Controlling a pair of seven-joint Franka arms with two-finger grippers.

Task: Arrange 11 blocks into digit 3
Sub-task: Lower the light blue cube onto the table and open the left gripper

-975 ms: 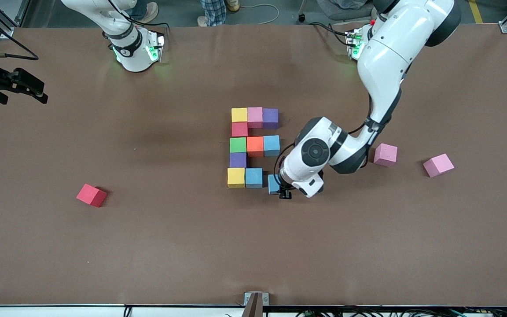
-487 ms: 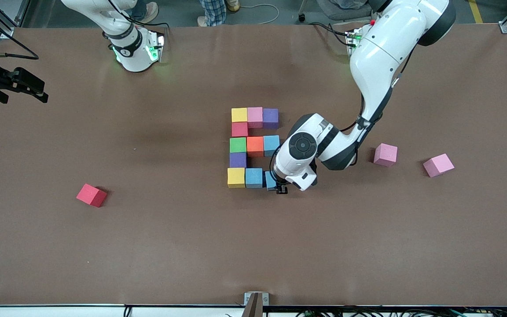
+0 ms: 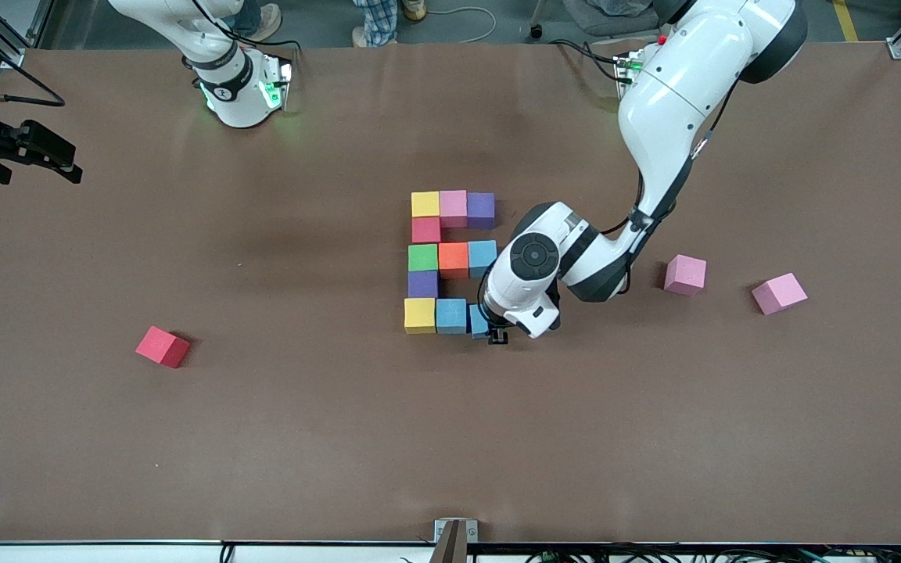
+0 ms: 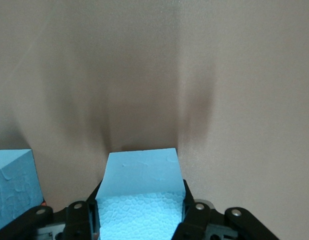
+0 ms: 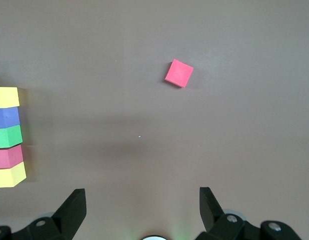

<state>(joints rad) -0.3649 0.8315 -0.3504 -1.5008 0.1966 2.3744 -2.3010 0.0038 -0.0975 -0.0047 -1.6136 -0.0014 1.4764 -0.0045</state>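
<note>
The held light blue block's base sits on the tabletop beside its neighbour. The block would stay standing, so it is time for my left gripper to open now.
The blocks form a figure mid-table. Its farthest bar is yellow, pink and purple. A red cube links it to the green, orange and light blue bar. A purple cube leads to the nearest bar of yellow and light blue. My left gripper is shut on another light blue block, held low at that bar's end, a narrow gap from its neighbour. My right gripper waits open, high over the table.
A loose red block lies toward the right arm's end of the table. Two loose pink blocks lie toward the left arm's end, beside the left arm's elbow. A metal bracket sits at the table's near edge.
My left gripper has carried the light blue block toward the right arm's end, closing in on the nearest bar's end. The right arm has barely moved.
</note>
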